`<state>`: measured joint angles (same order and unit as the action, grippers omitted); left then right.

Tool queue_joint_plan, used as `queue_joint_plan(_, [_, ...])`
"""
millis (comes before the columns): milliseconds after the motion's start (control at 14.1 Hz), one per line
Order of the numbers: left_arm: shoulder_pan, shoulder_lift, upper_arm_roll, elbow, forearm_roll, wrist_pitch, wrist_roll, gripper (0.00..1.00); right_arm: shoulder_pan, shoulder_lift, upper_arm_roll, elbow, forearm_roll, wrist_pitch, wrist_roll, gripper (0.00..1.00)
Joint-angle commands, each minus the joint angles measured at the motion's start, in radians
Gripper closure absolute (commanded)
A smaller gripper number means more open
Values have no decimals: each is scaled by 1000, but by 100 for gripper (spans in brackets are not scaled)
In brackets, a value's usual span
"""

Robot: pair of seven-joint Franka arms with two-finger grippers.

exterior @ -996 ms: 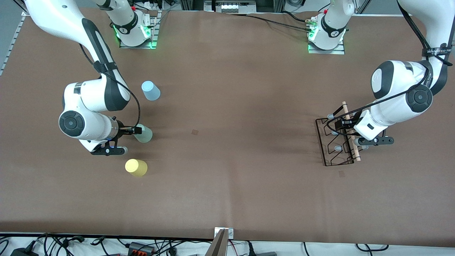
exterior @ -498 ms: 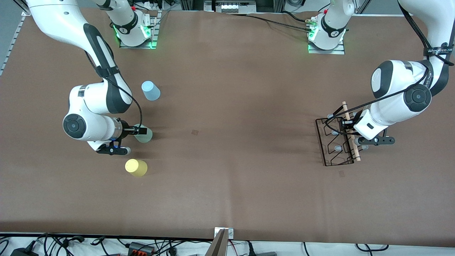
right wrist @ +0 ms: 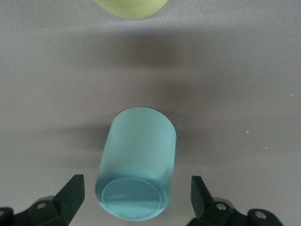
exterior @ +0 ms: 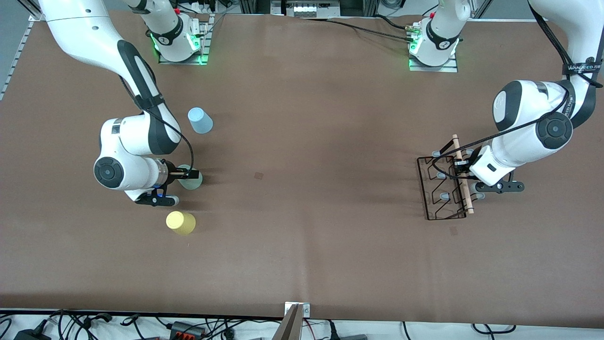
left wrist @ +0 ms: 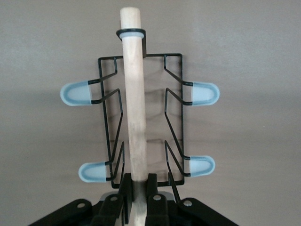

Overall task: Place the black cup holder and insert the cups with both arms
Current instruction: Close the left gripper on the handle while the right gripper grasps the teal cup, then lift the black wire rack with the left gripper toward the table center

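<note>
My right gripper closes on the mint green cup (right wrist: 138, 155) now. Its fingers stand beside the cup's sides, past its upturned base (right wrist: 132, 197), so closing now would catch the cup.
The black cup holder (exterior: 443, 191) lies at the left arm's end of the table. My left gripper (exterior: 460, 166) is shut on its wooden rod handle (left wrist: 134, 103), with the blue-tipped pegs (left wrist: 77, 93) spread to both sides. My left gripper (left wrist: 137, 182) clamps the rod near its middle. The mint green cup (exterior: 192, 179) stands upside down at the right arm's end. My right gripper (exterior: 188, 174) is open, and its fingers (right wrist: 70, 193) stand on either side of the mint cup (right wrist: 138, 155) without touching it. The yellow cup (exterior: 180, 222) and the light blue cup (exterior: 200, 120) stand nearby.
The yellow cup (right wrist: 131, 5) is nearer to the front camera than the mint cup, and the blue cup is farther. The brown table (exterior: 306, 165) stretches bare between the cups and the holder. Cables lie along the front edge.
My right gripper has moved in around the mint cup. The left gripper has shifted the cup holder slightly toward the middle of the table.
</note>
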<state>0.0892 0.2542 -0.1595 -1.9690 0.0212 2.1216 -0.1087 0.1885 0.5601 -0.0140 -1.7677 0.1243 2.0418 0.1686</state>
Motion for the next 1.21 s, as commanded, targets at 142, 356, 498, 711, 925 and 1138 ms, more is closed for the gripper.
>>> queue_joint_plan(142, [-16, -21, -102, 111, 16, -176, -8, 99, 15, 7, -3, -6, 17, 9, 12, 0])
queue_joint_plan(356, [-52, 31, -211, 286, 11, -316, -66, 100, 16, 9, -3, -3, 15, 11, 12, 30])
queue_joint_plan(498, [-156, 85, -219, 396, 17, -376, -222, 100, 16, 7, -3, 4, 15, 0, 12, 57])
queue_joint_plan(711, [-307, 176, -219, 521, 6, -378, -369, 100, 9, -18, -6, 34, 15, -26, -3, 68])
queue_joint_plan(925, [-399, 302, -219, 668, 0, -373, -442, 100, 9, -42, -6, 158, 17, -188, 2, 68])
queue_joint_plan(1138, [-465, 411, -218, 778, 5, -342, -528, 99, 6, -40, -7, 260, 17, -282, 0, 68])
